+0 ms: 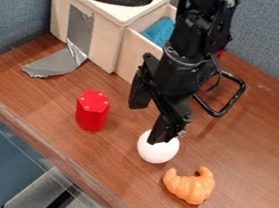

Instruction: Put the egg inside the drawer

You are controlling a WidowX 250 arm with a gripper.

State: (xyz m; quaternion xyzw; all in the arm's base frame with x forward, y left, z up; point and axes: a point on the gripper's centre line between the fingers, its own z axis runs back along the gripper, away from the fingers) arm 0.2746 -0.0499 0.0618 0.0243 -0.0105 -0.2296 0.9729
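Observation:
Next, the gripper grabs the egg point(157, 151) by its rounded sides to put it inside the open drawer.
The black gripper point(146, 124) hangs over the middle of the table, its fingers spread apart with nothing between them. Its right finger overlaps the top of the white egg point(157, 151), which rests on the wood; whether they touch I cannot tell. The left finger hangs up and to the left of the egg. Behind the arm, the wooden drawer point(132, 53) is pulled out of its cabinet, with a blue cloth point(158, 30) inside. The arm hides the drawer's right part.
A red hexagonal block point(92, 111) stands left of the egg, and an orange croissant point(189, 185) lies to its lower right. The pale cabinet point(104, 28) has grey tape point(57, 64) running onto the table point(254, 162). A black looped bar point(233, 98) is right of the arm.

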